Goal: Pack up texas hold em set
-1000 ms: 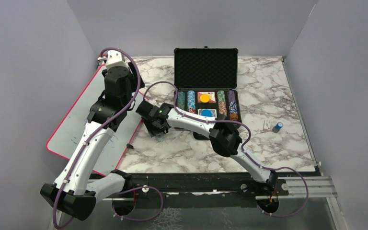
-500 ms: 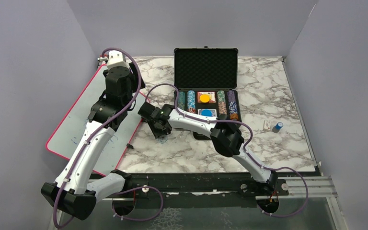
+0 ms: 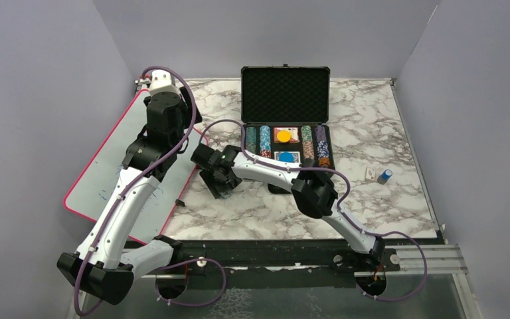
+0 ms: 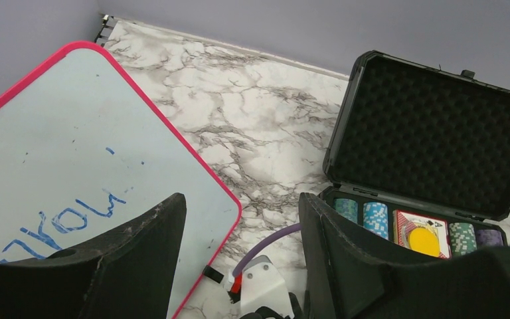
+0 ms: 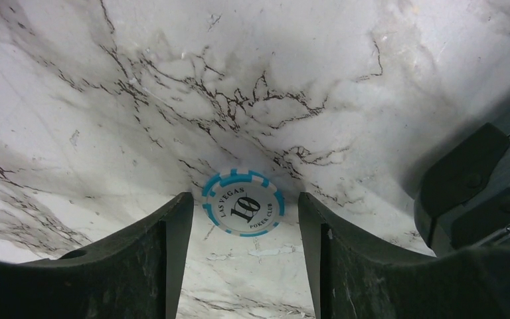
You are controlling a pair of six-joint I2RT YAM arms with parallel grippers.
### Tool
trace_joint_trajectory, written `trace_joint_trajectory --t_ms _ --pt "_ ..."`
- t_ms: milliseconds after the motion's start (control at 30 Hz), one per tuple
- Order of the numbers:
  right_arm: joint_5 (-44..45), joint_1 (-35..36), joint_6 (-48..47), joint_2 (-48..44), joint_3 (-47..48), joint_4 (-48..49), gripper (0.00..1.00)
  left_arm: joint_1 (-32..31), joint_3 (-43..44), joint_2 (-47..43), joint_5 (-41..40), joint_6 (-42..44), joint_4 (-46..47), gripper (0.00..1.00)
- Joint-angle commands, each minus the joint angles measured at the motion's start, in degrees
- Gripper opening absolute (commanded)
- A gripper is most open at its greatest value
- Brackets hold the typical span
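Observation:
The chip [image 3: 226, 195] [image 5: 244, 204] is between both fingers of my right gripper, which are down at the marble and level with it, so my right gripper should close on the chip now.
The black briefcase [image 3: 285, 93] stands open at the back of the marble table, lid up, with chip rows, card decks and a yellow and a blue round button inside; it also shows in the left wrist view [image 4: 438, 133]. A light-blue "10" poker chip [image 5: 244, 204] lies flat on the marble just ahead of my right gripper [image 5: 242, 212], whose open jaws stand to either side of it, low over the table. In the top view the right gripper [image 3: 220, 189] is left of the case. My left gripper [image 4: 239, 206] is open and empty, held high over the whiteboard's corner.
The red-edged whiteboard [image 3: 116, 153] lies at the left, overhanging the table edge. A small blue-capped object [image 3: 385, 175] and a white card-like piece [image 3: 370, 174] lie right of the case. A small black piece [image 3: 180, 203] lies by the whiteboard's edge.
My right gripper has shifted slightly toward the near side and lower over the loose chip. The left arm has barely moved.

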Motion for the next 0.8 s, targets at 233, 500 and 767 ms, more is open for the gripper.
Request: trace_joint_trajectory --t_ms 233,500,767 --pt "2.2 1.1 0.5 4.9 0.2 -4.1 0.43 0.6 0.2 -0.1 1.0 0.0 0.7 0.66" --pt "3.5 1.1 1.7 7.4 4.9 -7.1 0.44 0.6 0.1 -0.2 1.2 -0.1 0.7 0.66" --pt "3.3 1.1 2.7 8.1 6.0 -7.8 0.48 0.8 0.2 0.0 1.6 -0.2 0.6 0.66"
